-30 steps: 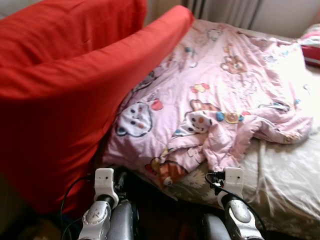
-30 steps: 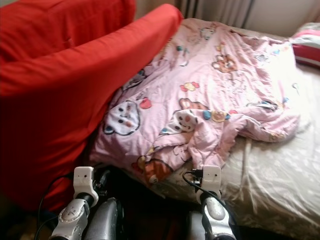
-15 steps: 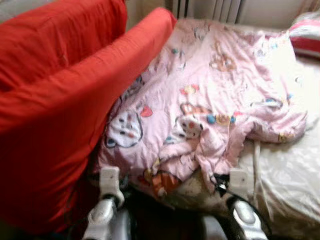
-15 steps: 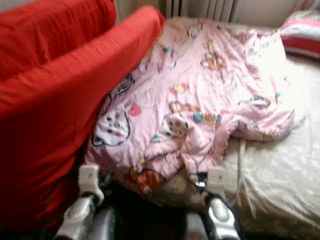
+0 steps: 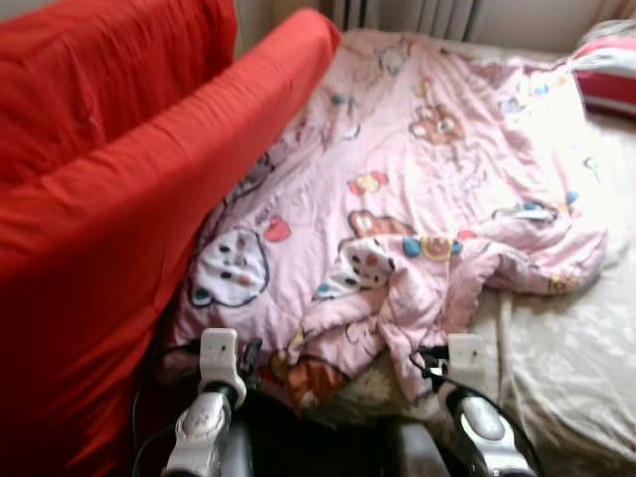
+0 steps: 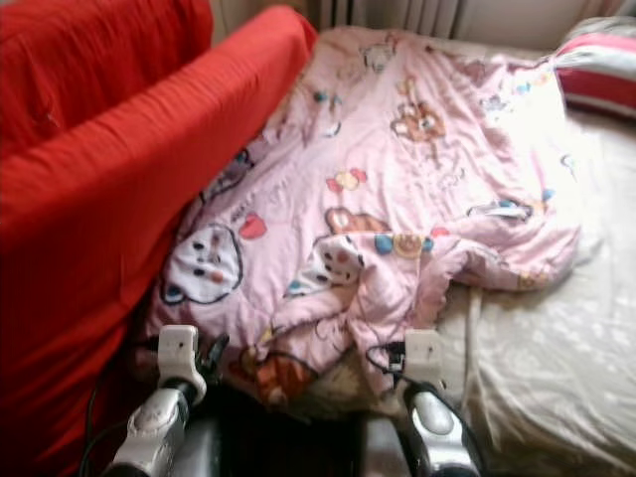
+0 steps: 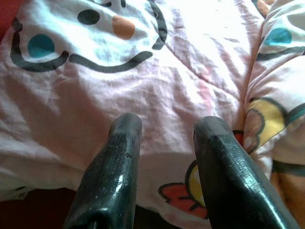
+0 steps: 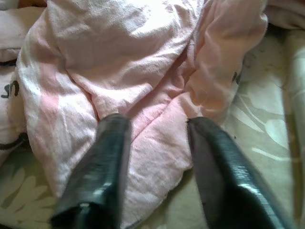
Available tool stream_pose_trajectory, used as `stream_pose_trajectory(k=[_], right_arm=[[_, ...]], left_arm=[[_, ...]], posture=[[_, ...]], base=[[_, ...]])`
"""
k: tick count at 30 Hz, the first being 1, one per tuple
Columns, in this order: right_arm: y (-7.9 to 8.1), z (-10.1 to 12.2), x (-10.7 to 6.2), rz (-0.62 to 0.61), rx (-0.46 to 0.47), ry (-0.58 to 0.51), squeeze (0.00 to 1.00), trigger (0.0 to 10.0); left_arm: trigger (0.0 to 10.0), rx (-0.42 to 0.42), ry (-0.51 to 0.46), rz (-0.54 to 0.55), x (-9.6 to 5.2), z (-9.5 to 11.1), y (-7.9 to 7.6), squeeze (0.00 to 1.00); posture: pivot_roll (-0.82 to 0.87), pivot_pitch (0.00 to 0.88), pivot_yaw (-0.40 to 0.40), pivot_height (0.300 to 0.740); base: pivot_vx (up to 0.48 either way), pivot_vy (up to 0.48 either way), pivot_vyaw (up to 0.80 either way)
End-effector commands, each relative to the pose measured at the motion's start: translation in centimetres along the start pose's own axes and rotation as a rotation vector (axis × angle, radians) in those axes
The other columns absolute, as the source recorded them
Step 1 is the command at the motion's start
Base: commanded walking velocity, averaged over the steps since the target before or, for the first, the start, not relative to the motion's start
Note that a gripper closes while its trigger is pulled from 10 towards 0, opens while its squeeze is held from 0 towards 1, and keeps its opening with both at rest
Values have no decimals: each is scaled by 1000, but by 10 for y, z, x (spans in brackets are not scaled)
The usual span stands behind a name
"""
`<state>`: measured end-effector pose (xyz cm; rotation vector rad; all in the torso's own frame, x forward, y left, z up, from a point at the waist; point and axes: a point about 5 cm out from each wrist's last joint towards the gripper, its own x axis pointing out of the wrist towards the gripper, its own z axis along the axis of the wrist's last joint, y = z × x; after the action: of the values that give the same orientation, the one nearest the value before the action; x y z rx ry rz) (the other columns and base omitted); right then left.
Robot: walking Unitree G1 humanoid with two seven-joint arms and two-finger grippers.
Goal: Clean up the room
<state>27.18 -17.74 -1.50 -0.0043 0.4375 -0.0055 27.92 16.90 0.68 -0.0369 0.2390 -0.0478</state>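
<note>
The robot's right gripper should next grab the blanket [image 5: 417, 189] by its folded corner [image 5: 408, 372], which bunches up while the rest of the blanket lies slack across the bed.
A pink cartoon-print blanket [image 5: 417, 189] lies crumpled across the bed, its near edge bunched and folded over. My left gripper [image 7: 164, 126] is open just above the blanket's near left edge, over a bear-face print [image 7: 86, 33]. My right gripper [image 8: 152, 124] is open over the folded pink corner [image 8: 143, 71] near the bare sheet [image 8: 257, 129]. In the eye views both wrists, left [image 5: 219, 363] and right [image 5: 465, 363], sit at the bed's near edge.
A red-covered sofa or cushion [image 5: 109, 199] rises along the left, against the blanket. The beige patterned sheet [image 5: 576, 348] is bare on the right. A red-and-white striped pillow [image 5: 606, 75] lies at the far right corner. Curtains [image 5: 417, 12] hang behind the bed.
The head camera has shifted closer and rightward, so the bed fills more of the view. Both wrists have moved slightly forward toward the blanket's edge.
</note>
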Motion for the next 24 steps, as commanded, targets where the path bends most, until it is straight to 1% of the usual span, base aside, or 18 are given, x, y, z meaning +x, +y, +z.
stream_pose_trajectory(k=[1, 2, 5, 6, 9, 14, 16, 17, 18, 19, 22, 24], right_arm=[[6, -11, -1, 25, -40, 78, 1000, 10000], [6, -11, -1, 26, -60, 92, 1000, 10000], [6, -11, 0, 33, -53, 115, 1000, 10000], [7, -11, 1, 39, -71, 122, 1000, 10000], [10, -10, 3, 51, -93, 135, 1000, 10000], [12, -4, 6, 52, -101, 137, 1000, 10000], [13, -3, 7, 53, -134, 145, 1000, 10000], [14, -1, 8, 62, -151, 144, 808, 10000], [15, -1, 9, 69, -164, 144, 314, 10000], [15, 0, 9, 75, -172, 147, 0, 10000], [16, 2, 10, 76, -132, 153, 0, 10000], [17, 3, 11, 86, -134, 147, 0, 10000]], left_arm=[[10000, 5, 30, 13, -5, -8, 4, 0], [10000, 5, 30, 13, -5, -8, 4, 0], [10000, 13, 33, 15, -5, -8, 4, 0], [10000, 18, 35, 14, -5, -8, 4, 0], [10000, 22, 33, 13, -6, -9, 5, 0], [10000, 29, 30, 20, -8, -9, 10, 0], [10000, 33, 30, 23, -9, -9, 11, 0], [10000, 34, 29, 24, -9, -9, 12, 0], [10000, 36, 28, 25, -10, -10, 12, 0], [10000, 39, 26, 24, -11, -10, 13, 0], [10000, 47, 17, 24, -12, -9, 15, 0], [10000, 59, 10, 19, -13, -7, 16, 0]], posture=[[-52, 153, -1, 599], [-52, 153, -1, 599], [-47, 157, 0, 599], [-47, 157, 0, 599], [-40, 164, 3, 599], [-30, 169, 6, 599], [-27, 173, 7, 599], [-25, 176, 7, 599], [-20, 180, 8, 599], [-14, 185, 10, 599], [-7, 191, 14, 599], [1, 197, 18, 599]], base=[[0, 0, 0], [0, 0, 0], [0, 0, 0], [0, 0, 0], [0, 0, 0], [0, 0, 0], [0, 0, 0], [0, 0, 0], [0, 0, 0], [0, 0, 0], [0, 0, 0], [0, 0, 0]])
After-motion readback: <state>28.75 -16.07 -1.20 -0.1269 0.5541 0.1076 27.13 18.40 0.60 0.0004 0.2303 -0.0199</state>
